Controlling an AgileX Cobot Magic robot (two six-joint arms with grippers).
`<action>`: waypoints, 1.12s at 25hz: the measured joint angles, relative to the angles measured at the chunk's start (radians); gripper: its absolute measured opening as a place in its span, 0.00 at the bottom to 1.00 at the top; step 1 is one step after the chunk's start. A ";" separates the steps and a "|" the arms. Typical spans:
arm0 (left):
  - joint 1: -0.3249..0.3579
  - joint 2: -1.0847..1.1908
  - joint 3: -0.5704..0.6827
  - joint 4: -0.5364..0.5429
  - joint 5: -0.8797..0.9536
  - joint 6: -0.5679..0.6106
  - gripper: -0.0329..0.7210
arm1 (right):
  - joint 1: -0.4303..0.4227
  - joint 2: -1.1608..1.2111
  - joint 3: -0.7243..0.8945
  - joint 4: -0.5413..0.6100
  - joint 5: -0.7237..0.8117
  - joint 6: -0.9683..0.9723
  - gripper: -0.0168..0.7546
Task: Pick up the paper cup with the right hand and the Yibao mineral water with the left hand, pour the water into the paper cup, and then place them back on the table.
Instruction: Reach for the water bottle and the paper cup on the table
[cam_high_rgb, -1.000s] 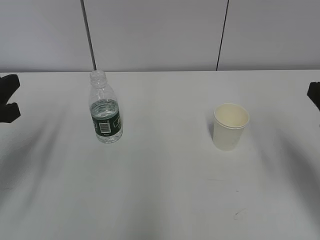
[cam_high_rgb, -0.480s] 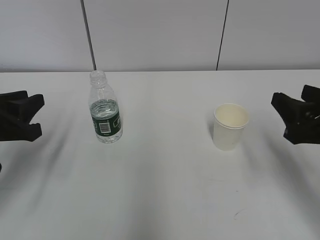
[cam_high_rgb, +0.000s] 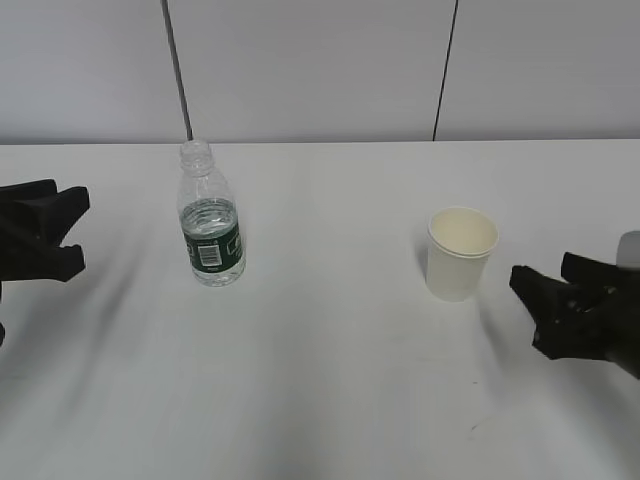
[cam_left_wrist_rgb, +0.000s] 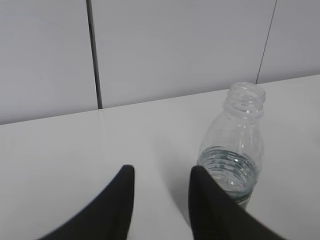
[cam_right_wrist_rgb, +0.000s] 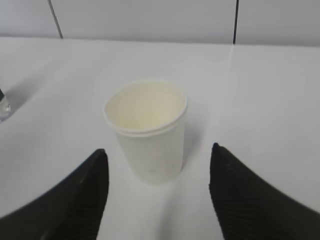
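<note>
My right gripper should grab the paper cup by its lower side (cam_high_rgb: 455, 276). The paper cup's open rim (cam_high_rgb: 462, 212) then stays free to receive the water.
The white paper cup (cam_high_rgb: 461, 252) stands upright on the white table (cam_high_rgb: 330, 350), right of centre; in the right wrist view the paper cup (cam_right_wrist_rgb: 147, 130) sits just ahead of the jaws, centred between them. My right gripper (cam_high_rgb: 545, 290) is open and empty, low, right of the cup (cam_right_wrist_rgb: 157, 155). The clear Yibao mineral water bottle (cam_high_rgb: 210, 218), uncapped with a dark green label, stands upright left of centre. My left gripper (cam_high_rgb: 78, 228) is open and empty, well left of it. In the left wrist view the bottle (cam_left_wrist_rgb: 235, 150) is ahead, right of the left gripper (cam_left_wrist_rgb: 161, 172).
A grey panelled wall (cam_high_rgb: 320, 70) with dark vertical seams stands behind the table's far edge. A few faint dark specks (cam_high_rgb: 478, 428) mark the tabletop near the front right.
My right gripper has moved down and left toward the cup, now low beside it. My left gripper has stayed nearly still over the last half second after coming in from the left edge.
</note>
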 joint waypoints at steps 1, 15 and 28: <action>0.000 0.000 0.000 0.000 0.000 0.000 0.36 | 0.000 0.022 0.000 0.000 -0.002 0.002 0.67; 0.000 0.000 0.000 0.000 -0.001 0.000 0.36 | 0.000 0.090 -0.019 -0.064 -0.012 0.024 0.67; 0.000 0.000 0.000 0.002 0.021 0.000 0.36 | 0.000 0.163 -0.069 -0.069 -0.016 0.028 0.88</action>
